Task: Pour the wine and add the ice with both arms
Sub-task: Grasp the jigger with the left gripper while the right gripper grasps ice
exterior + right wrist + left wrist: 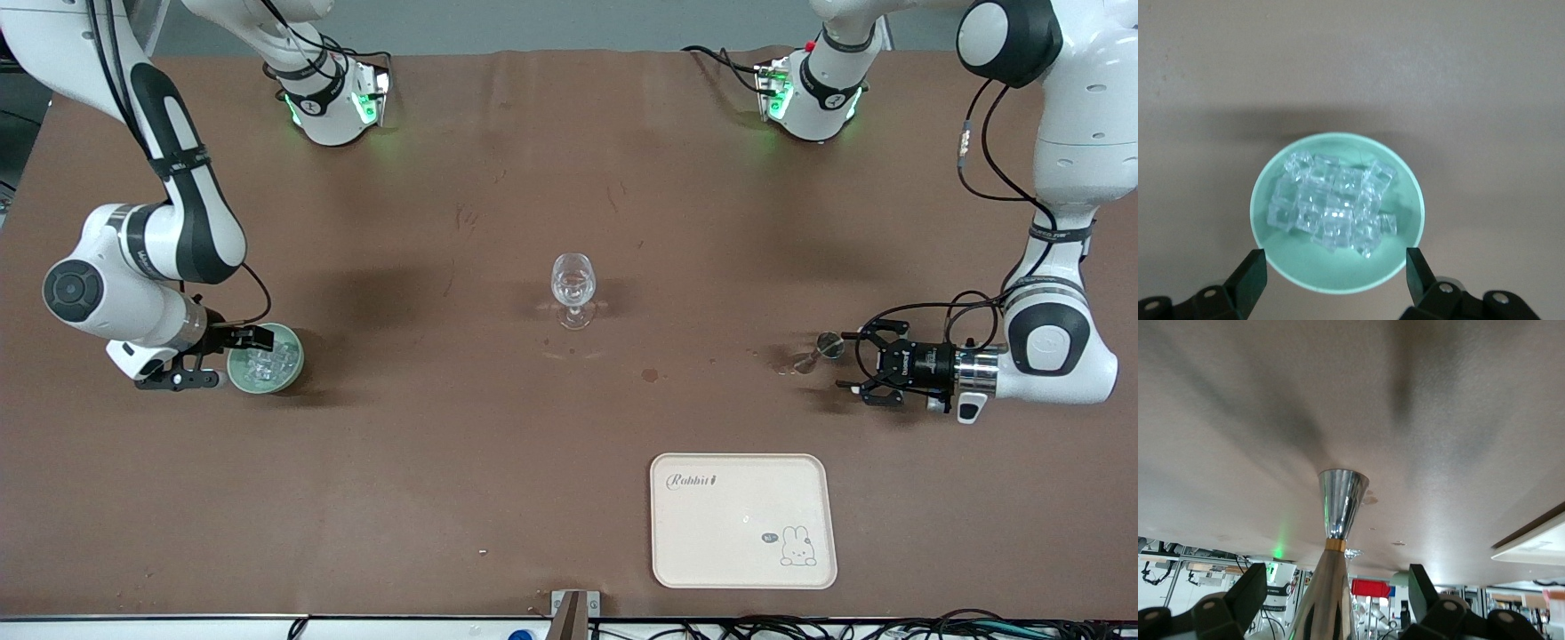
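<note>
An ice cube needs to go into the wine glass (573, 289), so my right gripper should next grab the ice cube by its opposite sides.
A clear wine glass (573, 289) stands upright at the table's middle; I cannot make out wine in it. A green bowl (286, 373) of ice cubes (264, 360) sits at the right arm's end. My right gripper (222, 360) is open, its fingers on either side of the bowl's edge; the right wrist view shows the bowl (1338, 277), the ice (1331, 207) and the gripper (1335, 260). A silver jigger (822, 351) sits at the left arm's end. My left gripper (858, 366) is open just short of it; the left wrist view shows the jigger (1341, 500) and gripper (1336, 577).
A cream tray (742, 520) with a rabbit drawing lies nearer the front camera than the jigger. A small dark stain (650, 375) marks the brown table between the glass and the tray. Both arm bases stand along the table's edge farthest from the camera.
</note>
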Robot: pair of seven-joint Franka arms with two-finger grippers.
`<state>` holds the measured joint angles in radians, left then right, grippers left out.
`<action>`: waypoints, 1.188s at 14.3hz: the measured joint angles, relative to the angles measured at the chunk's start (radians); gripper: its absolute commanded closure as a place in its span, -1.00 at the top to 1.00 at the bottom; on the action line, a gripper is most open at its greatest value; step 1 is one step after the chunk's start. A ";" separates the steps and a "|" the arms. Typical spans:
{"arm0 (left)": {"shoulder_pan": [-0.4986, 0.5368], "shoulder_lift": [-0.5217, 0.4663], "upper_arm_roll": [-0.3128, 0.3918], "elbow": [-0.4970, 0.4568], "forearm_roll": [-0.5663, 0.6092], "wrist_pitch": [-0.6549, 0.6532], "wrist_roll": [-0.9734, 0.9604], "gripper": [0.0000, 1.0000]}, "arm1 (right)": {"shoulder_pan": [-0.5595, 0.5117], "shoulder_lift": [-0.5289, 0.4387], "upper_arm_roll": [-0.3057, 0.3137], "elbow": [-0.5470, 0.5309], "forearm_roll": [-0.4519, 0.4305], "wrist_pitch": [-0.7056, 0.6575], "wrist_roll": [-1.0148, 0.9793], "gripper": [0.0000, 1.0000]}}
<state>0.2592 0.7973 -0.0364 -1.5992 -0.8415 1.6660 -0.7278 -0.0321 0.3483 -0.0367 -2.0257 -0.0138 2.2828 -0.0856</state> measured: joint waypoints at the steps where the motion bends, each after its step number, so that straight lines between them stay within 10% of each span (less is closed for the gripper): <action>1: 0.000 0.003 0.000 -0.007 -0.011 0.000 0.018 0.80 | 0.000 0.016 -0.001 0.000 0.000 0.023 0.000 0.81; 17: 0.018 0.056 -0.001 -0.054 -0.168 -0.036 0.117 0.52 | 0.002 0.077 0.000 0.000 0.000 0.080 0.001 0.32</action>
<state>0.2776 0.8533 -0.0374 -1.6533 -1.0095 1.6302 -0.6105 -0.0304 0.4250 -0.0366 -2.0253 -0.0137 2.3629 -0.0850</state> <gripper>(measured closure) 0.233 0.335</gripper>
